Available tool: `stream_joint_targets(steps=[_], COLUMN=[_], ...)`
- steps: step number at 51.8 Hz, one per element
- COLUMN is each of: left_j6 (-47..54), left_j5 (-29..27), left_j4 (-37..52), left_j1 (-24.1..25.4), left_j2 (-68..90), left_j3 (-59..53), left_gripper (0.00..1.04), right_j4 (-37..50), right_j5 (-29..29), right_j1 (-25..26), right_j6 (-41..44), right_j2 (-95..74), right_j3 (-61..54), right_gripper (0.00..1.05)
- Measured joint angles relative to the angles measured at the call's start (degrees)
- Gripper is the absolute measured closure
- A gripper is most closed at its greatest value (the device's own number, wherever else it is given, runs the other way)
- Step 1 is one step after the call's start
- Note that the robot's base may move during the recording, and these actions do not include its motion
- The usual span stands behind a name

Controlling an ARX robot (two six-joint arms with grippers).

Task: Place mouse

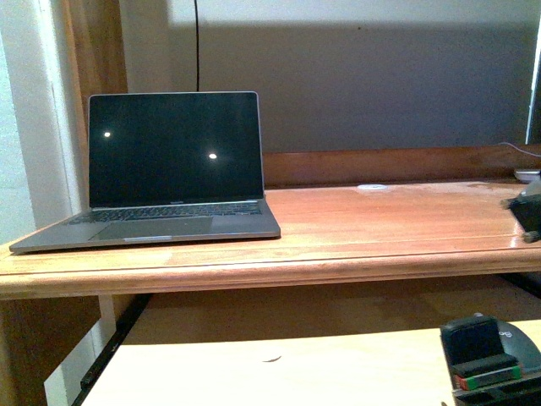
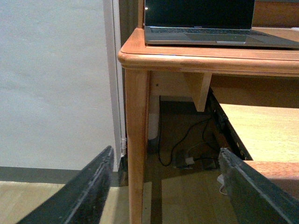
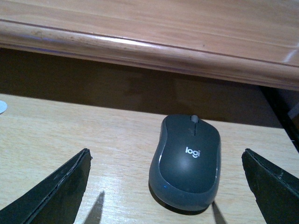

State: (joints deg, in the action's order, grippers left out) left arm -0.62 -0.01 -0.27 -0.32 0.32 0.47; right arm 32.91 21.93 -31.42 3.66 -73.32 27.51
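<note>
My right gripper grabs the dark grey mouse by its curved sides next, to place the mouse on the wooden desk top (image 1: pixel 355 224).
The mouse (image 3: pixel 185 161) is dark grey and oval, with a white logo. It lies flat on the pale pull-out shelf (image 3: pixel 70 126) under the desk top. My right gripper (image 3: pixel 166 154) is open, with one finger on each side of the mouse and neither touching it. In the front view the right gripper (image 1: pixel 486 359) is at the bottom right, and the mouse (image 1: pixel 522 341) peeks out behind it. My left gripper (image 2: pixel 167 150) is open and empty. It hangs low beside the desk's left leg (image 2: pixel 138 140) and is out of the front view.
An open laptop (image 1: pixel 173 165) with a dark screen stands on the left of the wooden desk top (image 1: pixel 380 220). Part of my right gripper shows at the desk's right edge and a small white disc (image 1: pixel 372 187) lies near the back. Cables (image 2: pixel 187 149) lie on the floor under the desk.
</note>
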Motion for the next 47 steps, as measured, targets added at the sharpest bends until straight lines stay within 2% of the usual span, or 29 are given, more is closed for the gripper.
stream_joint_targets(steps=[5,8,23,34,43,47], left_j6=[0.0,0.02,0.11,0.11,0.11,0.11], left_j5=[0.0,0.0,0.0,0.0,0.0,0.0], left_j4=[0.0,0.0,0.0,0.0,0.0,0.0], left_j1=[0.0,0.0,0.0,0.0,0.0,0.02], left_j2=[0.0,0.0,0.0,0.0,0.0,0.0], left_j3=[0.0,0.0,0.0,0.0,0.0,0.0], left_gripper=[0.17,0.06,0.08,0.08,0.08,0.08], right_j4=[-1.11,-2.67,-10.78,-15.39,-15.91,-16.33], right_j5=[0.76,1.6,2.69,0.22,-1.73,-2.25], right_j1=[-0.02,0.33,4.02,6.27,7.43,7.89], right_j6=[-0.92,-1.79,-5.4,-8.5,-10.78,-11.45], right_j2=[-2.67,-5.22,-11.98,-14.67,-15.1,-14.25], right_j3=[1.97,3.96,9.99,14.19,14.86,14.69], right_gripper=[0.07,0.07,0.07,0.07,0.41,0.49])
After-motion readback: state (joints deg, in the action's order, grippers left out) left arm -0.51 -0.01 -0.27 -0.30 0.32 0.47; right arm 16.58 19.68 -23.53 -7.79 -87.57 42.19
